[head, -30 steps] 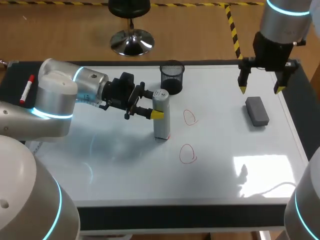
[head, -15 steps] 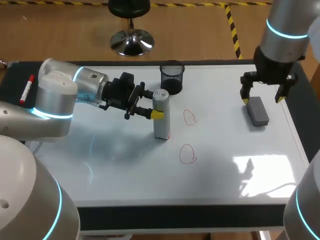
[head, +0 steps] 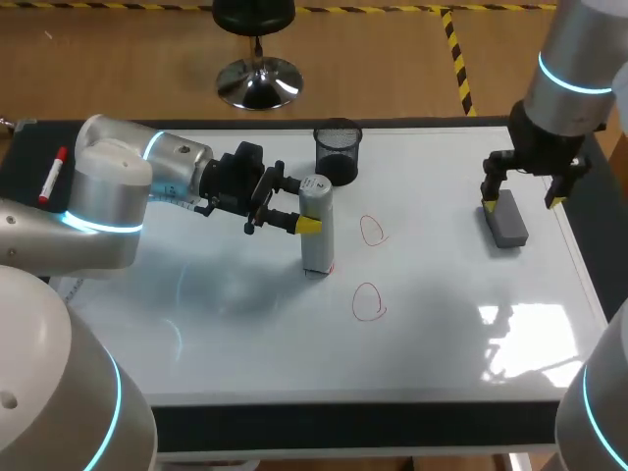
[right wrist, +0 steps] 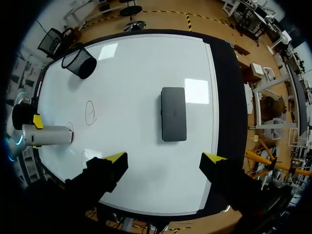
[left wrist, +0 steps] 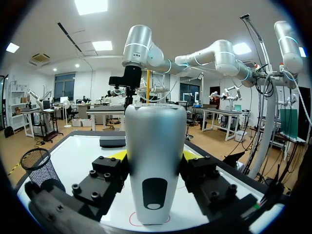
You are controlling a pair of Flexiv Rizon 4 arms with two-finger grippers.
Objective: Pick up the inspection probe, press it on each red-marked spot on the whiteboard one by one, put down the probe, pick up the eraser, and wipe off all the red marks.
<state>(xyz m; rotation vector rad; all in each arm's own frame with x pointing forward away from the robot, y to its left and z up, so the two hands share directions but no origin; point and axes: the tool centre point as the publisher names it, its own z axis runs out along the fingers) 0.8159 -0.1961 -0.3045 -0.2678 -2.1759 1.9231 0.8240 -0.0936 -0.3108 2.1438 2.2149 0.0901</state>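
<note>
The dark grey eraser needs its flat bottom free to wipe off the red marks, so the robot's right gripper should next grab the eraser by its long sides.
The inspection probe (head: 315,235), a pale grey cylinder, stands upright on the whiteboard (head: 245,324) with its base on a red circle (left wrist: 146,220). My left gripper (head: 306,204) is shut on the probe (left wrist: 155,165) from both sides. Two more red circles (head: 372,231) (head: 369,301) lie to the right of the probe. The dark grey eraser (head: 504,218) lies flat near the right edge. My right gripper (head: 521,201) hangs open well above it, one finger on each side. In the right wrist view the eraser (right wrist: 173,113) lies ahead of that gripper (right wrist: 165,158).
A black mesh cup (head: 338,152) stands at the back of the board, just behind the probe. A red marker (head: 54,174) lies on the dark strip left of the board. The board's dark right border (head: 579,245) runs close beside the eraser.
My right gripper has come down and shifted slightly right, but is still well above the eraser. The left arm and the probe have stayed where they were.
</note>
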